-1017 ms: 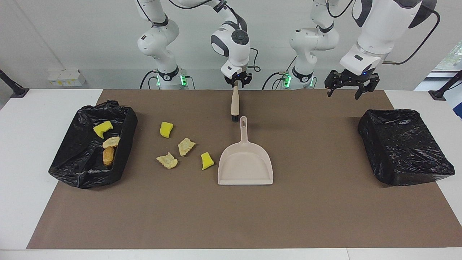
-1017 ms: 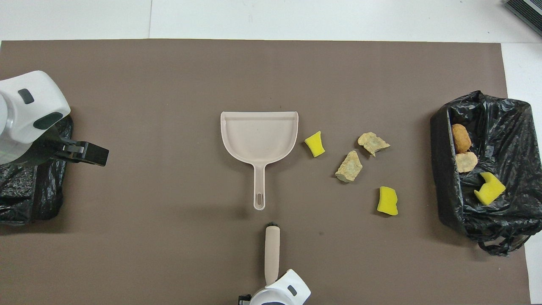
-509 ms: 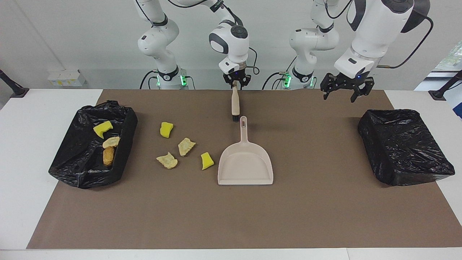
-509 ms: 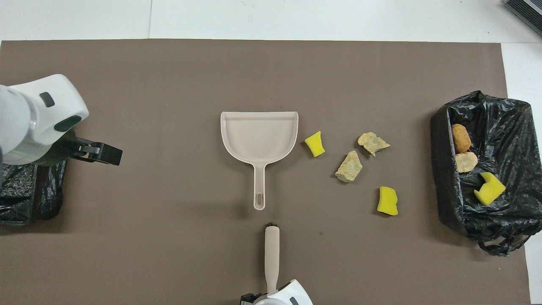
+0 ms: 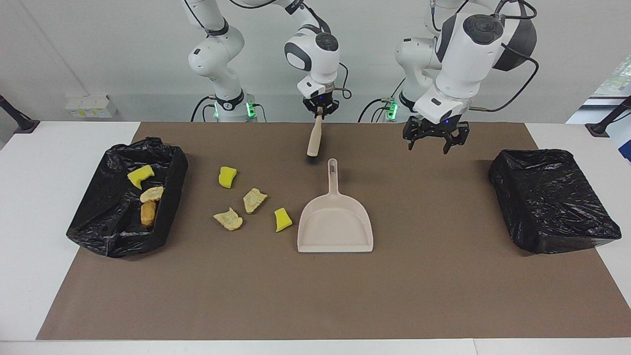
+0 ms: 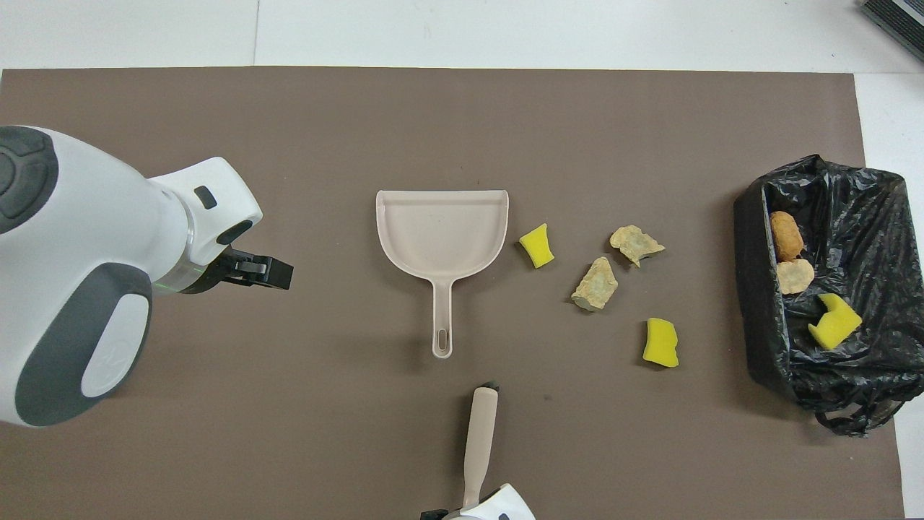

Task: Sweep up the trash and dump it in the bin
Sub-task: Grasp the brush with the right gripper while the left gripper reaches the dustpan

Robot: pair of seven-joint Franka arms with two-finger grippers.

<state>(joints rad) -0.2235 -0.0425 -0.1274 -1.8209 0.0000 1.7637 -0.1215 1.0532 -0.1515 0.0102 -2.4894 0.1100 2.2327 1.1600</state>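
I will next use my left gripper to grab the dustpan by its narrow handle [image 6: 442,321], because the dustpan's wide tray [image 6: 442,230] spreads farther than the gripper's fingers can reach.
Several trash scraps lie on the brown mat beside the beige dustpan [image 5: 335,224] [image 6: 442,231]: yellow sponge chunks [image 5: 227,177] [image 5: 282,219] and tan pieces [image 5: 255,199] [image 5: 228,219]. Three more scraps sit in the black-lined bin [image 5: 170,162] [image 6: 751,238] at the right arm's end. My right gripper [image 5: 320,109] [image 6: 469,510] is shut on the handle of the beige brush [image 5: 314,139] [image 6: 480,437], which hangs tilted just nearer the robots than the dustpan's handle. My left gripper [image 5: 428,148] [image 6: 274,273] is open and holds nothing, over the mat between the dustpan and the second bin.
A second black-lined bin [image 5: 552,197] stands at the left arm's end of the table; the left arm covers it in the overhead view. The brown mat [image 5: 315,296] ends at white table margins on three sides and at the table's edge on the robots' side.
My right gripper has shut on the brush handle and tipped the brush toward the right arm's end. My left arm has swung from above the second bin toward the dustpan, still open.
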